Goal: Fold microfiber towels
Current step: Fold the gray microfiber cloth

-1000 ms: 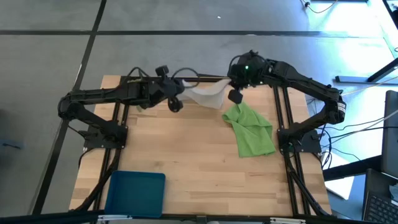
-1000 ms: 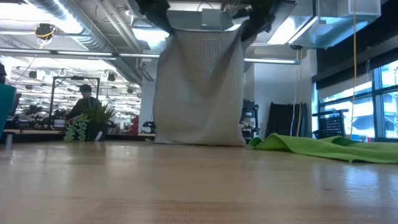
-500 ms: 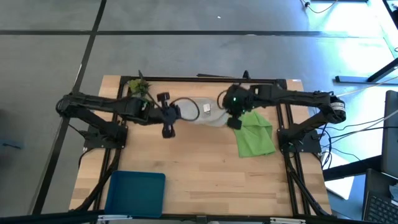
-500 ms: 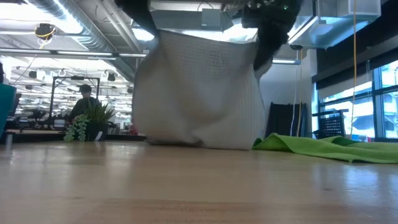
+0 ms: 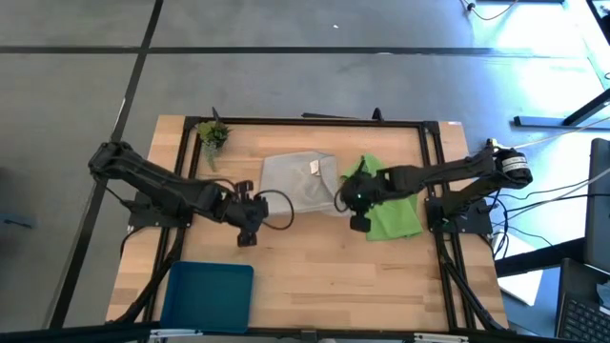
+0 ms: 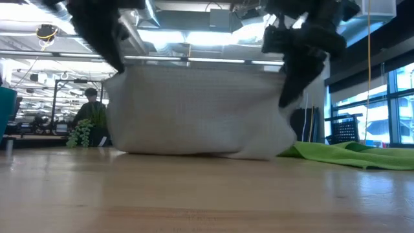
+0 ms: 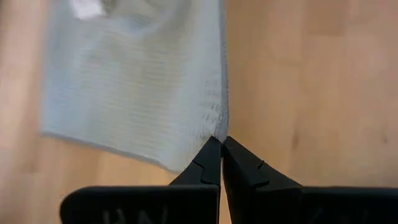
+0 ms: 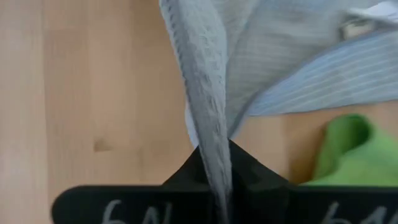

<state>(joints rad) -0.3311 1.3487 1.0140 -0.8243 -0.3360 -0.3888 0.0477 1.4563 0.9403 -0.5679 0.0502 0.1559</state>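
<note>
The cloth behind my fingers bunches beside the towel's white label, so I need to keep holding the grey towel (image 5: 300, 179) with my left gripper. I should lower the gripper about 5 cm first, then let go so that the towel drops and spreads on the tabletop.
The light grey microfiber towel (image 5: 300, 179) hangs between my two grippers near the table's middle, and its far part rests on the wood (image 6: 194, 150). My left gripper (image 5: 259, 202) is shut on its near left corner. My right gripper (image 5: 343, 198) is shut on its near right side. The lime green towel (image 5: 393, 208) lies crumpled flat on the table, right of the grey one and partly under my right arm. My left gripper pinches the grey towel's corner (image 7: 216, 132) between its two fingers, which slant down from the near side. The corner is lifted, and the cloth runs away from it to the table. My right gripper pinches a bunched fold of the towel's edge (image 8: 211, 140) between its fingers, slanting down from the near side. Several layers seem gathered there. The top edge (image 6: 194, 65) runs nearly straight between both holds.
A blue tray (image 5: 208, 295) sits at the near left corner. A small green plant sprig (image 5: 212, 133) stands at the far left. Bare wood lies between the towels and the near edge. A person shows in the room far behind the table.
Both grippers have come down and toward the table's near edge and have moved apart, keeping hold. The grey towel, hanging narrow and high before, is now drawn out wide and lower. Its far part has settled on the table.
</note>
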